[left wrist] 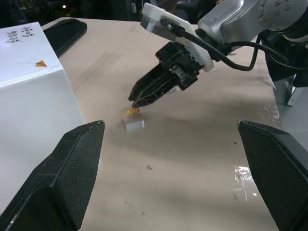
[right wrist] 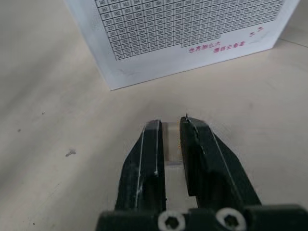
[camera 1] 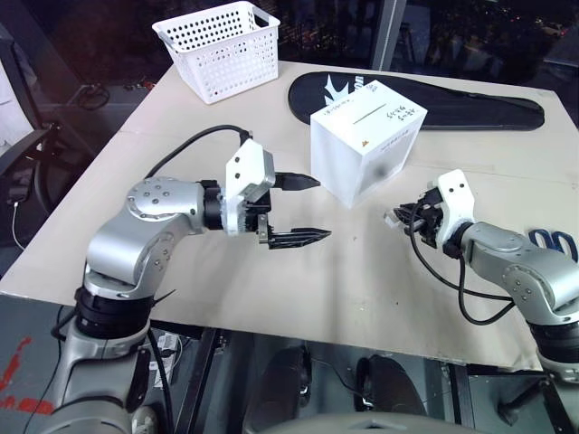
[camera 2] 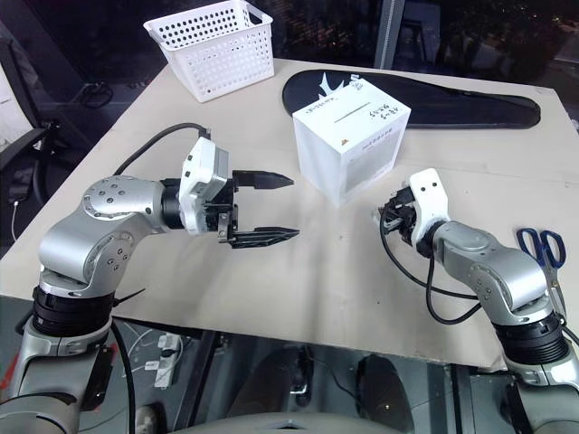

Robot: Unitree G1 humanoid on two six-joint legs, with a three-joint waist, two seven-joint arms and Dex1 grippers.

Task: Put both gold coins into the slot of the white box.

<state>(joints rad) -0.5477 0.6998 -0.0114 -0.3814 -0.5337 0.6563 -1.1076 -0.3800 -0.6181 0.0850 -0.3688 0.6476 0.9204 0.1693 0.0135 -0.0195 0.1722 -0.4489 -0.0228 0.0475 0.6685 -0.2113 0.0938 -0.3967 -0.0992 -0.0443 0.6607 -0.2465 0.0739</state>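
My left gripper will pick up the gold coin (left wrist: 131,111) next by the coin's edge that sticks out past my right gripper's fingers, which cover one side of the coin.
The white box (camera 1: 366,145) stands at mid-table with the dark slot (camera 1: 366,114) on its upper face. To its right my right gripper (camera 1: 395,217) hovers low over the tabletop. In the left wrist view its tips (left wrist: 136,102) are slightly apart just above a tiny gold coin (left wrist: 131,111) on a small white holder piece (left wrist: 134,124). In the right wrist view the fingers (right wrist: 195,154) stand almost together with a pale sliver between them. My left gripper (camera 1: 321,209) hovers wide open and empty left of the box, pointing at it.
A white perforated basket (camera 1: 217,45) sits at the back left. A black racket bag (camera 1: 452,107) lies behind the box. Blue scissors (camera 1: 552,242) rest near the table's right edge. Bare table lies between the arms.
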